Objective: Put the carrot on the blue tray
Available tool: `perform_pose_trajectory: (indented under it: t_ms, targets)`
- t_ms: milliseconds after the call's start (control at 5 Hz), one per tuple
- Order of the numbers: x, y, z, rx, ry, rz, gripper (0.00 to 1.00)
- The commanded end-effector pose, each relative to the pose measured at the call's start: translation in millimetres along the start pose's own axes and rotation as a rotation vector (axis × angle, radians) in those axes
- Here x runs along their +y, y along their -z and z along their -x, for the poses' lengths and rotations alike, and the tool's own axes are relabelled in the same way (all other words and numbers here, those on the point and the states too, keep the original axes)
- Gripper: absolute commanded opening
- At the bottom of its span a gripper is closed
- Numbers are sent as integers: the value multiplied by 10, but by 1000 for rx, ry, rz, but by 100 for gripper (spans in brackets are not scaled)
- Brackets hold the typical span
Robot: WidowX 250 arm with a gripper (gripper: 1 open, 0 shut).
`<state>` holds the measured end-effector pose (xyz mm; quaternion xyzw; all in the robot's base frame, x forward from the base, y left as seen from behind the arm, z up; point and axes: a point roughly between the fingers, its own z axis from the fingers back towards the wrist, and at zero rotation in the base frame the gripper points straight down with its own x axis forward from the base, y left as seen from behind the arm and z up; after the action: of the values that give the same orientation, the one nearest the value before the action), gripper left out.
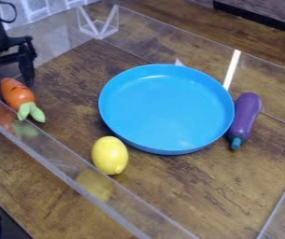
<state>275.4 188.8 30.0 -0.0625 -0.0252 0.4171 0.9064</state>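
Observation:
The carrot needs to go on the blue tray (167, 107), so my gripper should grab it next by its thick orange body (18, 94).
The small orange carrot (20, 96) with its light green top lies on the wooden table at the far left, near the clear front wall. My black gripper (7, 70) hangs straight down just above and behind the carrot's orange end, its fingers spread open with that end between them. Whether a finger touches the carrot I cannot tell. The big round blue tray (167, 107) sits empty in the middle of the table, well to the right of the carrot.
A yellow lemon (109, 154) lies in front of the tray's left rim. A purple eggplant (243, 119) rests against the tray's right side. Clear plastic walls (70, 173) border the table at the front and back.

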Motion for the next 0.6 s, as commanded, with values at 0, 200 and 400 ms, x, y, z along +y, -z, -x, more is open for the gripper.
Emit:
perform_pose_trajectory:
  t_ms: [0, 200, 400]
  targets:
    - [13, 69, -40, -22, -31, -6, 100]
    - [-41, 87, -47, -28, -55, -8, 100]
    - [29, 78, 35, -30, -9, -15, 0]
